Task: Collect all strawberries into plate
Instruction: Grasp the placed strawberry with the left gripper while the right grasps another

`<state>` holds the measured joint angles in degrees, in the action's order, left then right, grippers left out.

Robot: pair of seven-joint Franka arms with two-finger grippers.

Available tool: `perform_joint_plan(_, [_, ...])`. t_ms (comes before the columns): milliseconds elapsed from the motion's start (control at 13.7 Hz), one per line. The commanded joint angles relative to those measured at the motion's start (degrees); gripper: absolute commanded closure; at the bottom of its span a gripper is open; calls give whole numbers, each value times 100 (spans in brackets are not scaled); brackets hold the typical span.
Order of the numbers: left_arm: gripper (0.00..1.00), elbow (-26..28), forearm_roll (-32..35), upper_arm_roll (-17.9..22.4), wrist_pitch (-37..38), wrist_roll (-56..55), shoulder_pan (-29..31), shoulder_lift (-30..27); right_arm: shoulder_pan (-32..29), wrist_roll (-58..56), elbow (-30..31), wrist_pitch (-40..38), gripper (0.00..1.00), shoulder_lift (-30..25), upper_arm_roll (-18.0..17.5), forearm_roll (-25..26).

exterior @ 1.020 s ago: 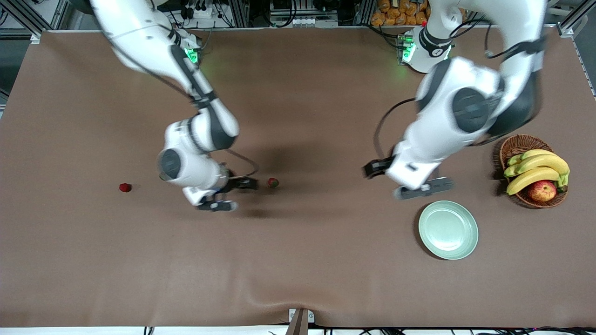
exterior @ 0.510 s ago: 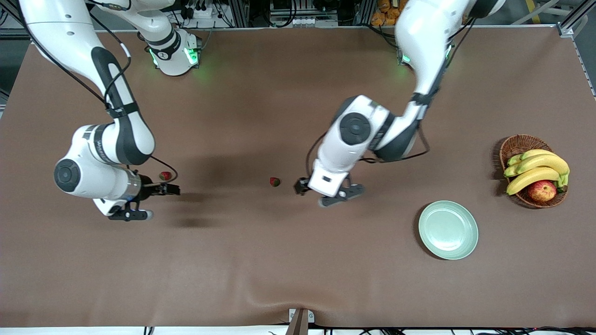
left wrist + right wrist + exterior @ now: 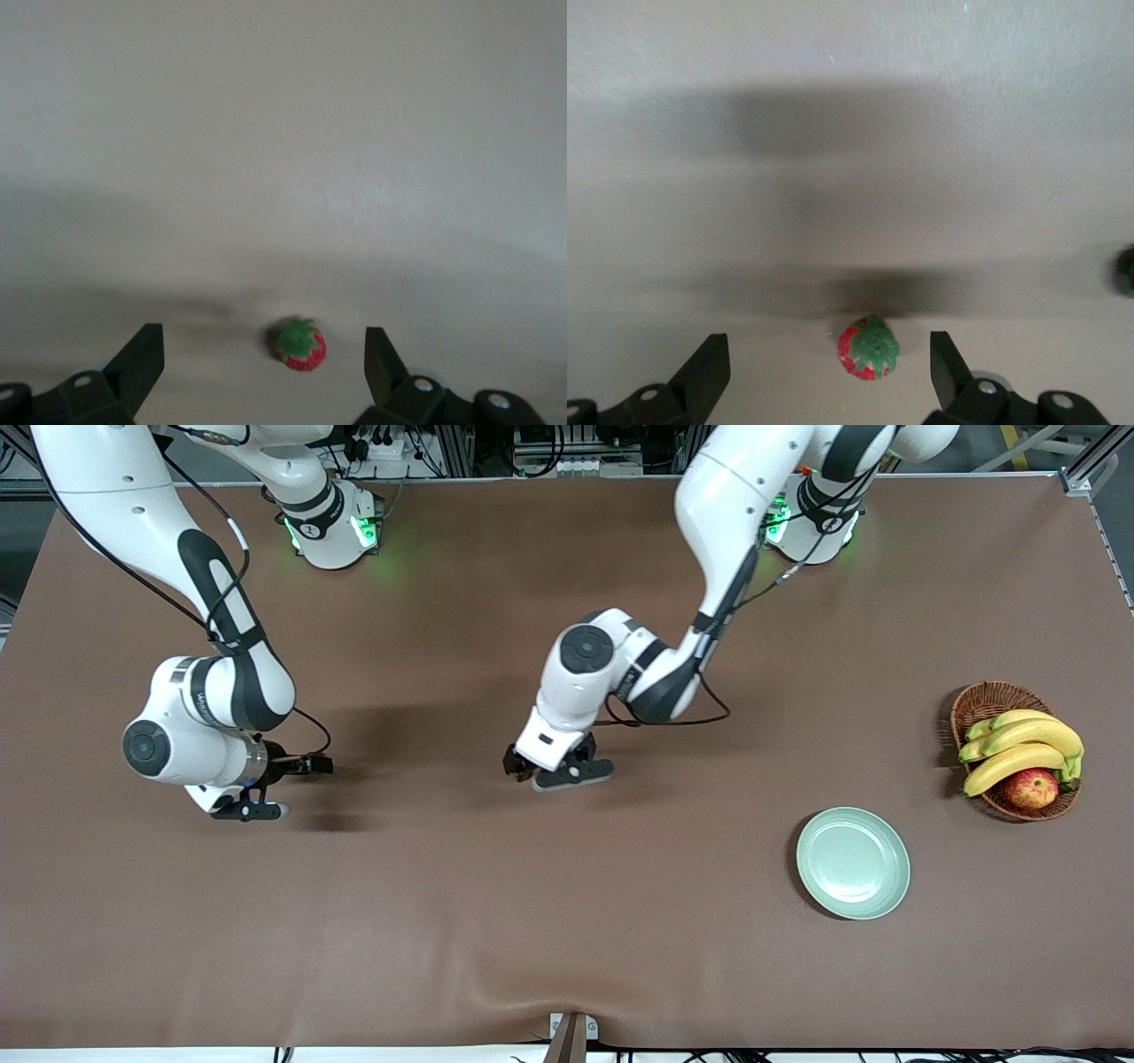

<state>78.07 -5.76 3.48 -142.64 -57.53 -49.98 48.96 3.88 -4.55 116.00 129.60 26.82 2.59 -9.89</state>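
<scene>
The fingers of my right gripper stop above the small strawberry, so it is too early to close: closing now would miss, and lowering comes first.
No strawberries show in the front view, where the hands cover them. The left wrist view shows one small red strawberry (image 3: 299,345) with a green cap lying on the brown table. It sits between the fingers of my open left gripper (image 3: 263,336), untouched. That gripper (image 3: 547,771) hangs low over the table's middle. In the right wrist view another strawberry (image 3: 868,348) lies between the spread fingers of my open right gripper (image 3: 828,341). That gripper (image 3: 285,788) is low toward the right arm's end of the table. The pale mint-green plate (image 3: 852,862) lies bare toward the left arm's end.
A brown wicker basket (image 3: 985,700) with bananas (image 3: 1019,744) and a red-yellow apple (image 3: 1032,787) stands beside the plate, farther from the front camera. A dark blob (image 3: 1125,270) shows at the edge of the right wrist view.
My left gripper has swung from beside the plate to the strawberry at the table's middle. The right gripper has moved from the middle toward the right arm's end. Both stayed open.
</scene>
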Motion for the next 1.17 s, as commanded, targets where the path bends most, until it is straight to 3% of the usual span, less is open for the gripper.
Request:
perform_joint_plan(0, [0, -380, 127, 302, -53, -92, -336, 385, -151, -221, 195, 135, 0, -10, -100, 119])
perform_joint_plan(291, [0, -389, 145, 627, -456, -13, -662, 684, -177, -266, 230, 144, 3, 43, -100, 119])
perform_joint_plan(947, [0, -380, 312, 636, -712, -4, -776, 843, -186, -652, 221, 214, 38, 210, -92, 119])
perform_joint_plan(1093, [39, -380, 478, 627, -712, -12, -785, 843, -186, -661, 204, 214, 50, 201, -65, 119])
